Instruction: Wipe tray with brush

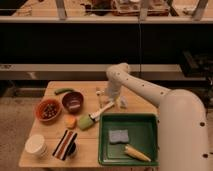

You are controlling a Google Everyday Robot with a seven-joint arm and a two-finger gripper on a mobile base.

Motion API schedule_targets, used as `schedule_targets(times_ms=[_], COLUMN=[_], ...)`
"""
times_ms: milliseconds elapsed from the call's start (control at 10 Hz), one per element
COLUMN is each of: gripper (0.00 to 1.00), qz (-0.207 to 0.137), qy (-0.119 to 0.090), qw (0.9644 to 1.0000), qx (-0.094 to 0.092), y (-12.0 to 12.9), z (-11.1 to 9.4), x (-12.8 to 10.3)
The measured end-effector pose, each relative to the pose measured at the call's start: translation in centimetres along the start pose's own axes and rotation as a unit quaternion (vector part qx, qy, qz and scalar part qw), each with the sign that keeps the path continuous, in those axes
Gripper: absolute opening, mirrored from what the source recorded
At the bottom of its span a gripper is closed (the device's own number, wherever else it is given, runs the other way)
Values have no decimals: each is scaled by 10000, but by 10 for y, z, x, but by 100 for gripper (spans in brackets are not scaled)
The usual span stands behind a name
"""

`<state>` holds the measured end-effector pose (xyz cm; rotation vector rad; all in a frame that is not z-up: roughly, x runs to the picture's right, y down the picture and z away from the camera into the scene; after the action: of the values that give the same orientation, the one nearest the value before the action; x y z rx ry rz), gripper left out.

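Note:
My gripper takes hold of the brush by its white handle (101, 113) next, to wipe the dark-green tray (147, 124) with the brush's head.
The dark-green tray (147, 124) sits at the table's front right. It holds a grey-blue sponge (119, 136) and a yellow item (136, 153). The brush (102, 111) lies on the table just off the tray's far-left corner. Its white handle slants down-left toward a light-green sponge block (86, 122). My gripper (112, 101) hangs low over the handle's upper end, pointing down. It is closed on the brush's handle. The arm hides the handle's tip.
A red bowl of food (48, 110), a dark bowl (73, 101), a green vegetable (63, 91) and an orange (70, 121) fill the left side. A white cup (36, 145) and a striped packet (65, 145) stand at the front left.

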<state>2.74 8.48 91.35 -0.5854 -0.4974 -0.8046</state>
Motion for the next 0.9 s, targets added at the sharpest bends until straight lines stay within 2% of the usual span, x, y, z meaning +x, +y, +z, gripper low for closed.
schedule_targets(times_ms=[100, 300, 500, 700, 900], gripper=[73, 53, 33, 24, 5], qz=[-18, -55, -34, -1, 70], qy=[-47, -121, -149, -141, -121], qw=[10000, 9998, 9998, 9997, 9996], qx=[-59, -125, -161, -206, -255], y=[0, -2, 1, 2, 3], z=[10, 19, 21, 22, 21], x=[-2, -6, -6, -7, -5])
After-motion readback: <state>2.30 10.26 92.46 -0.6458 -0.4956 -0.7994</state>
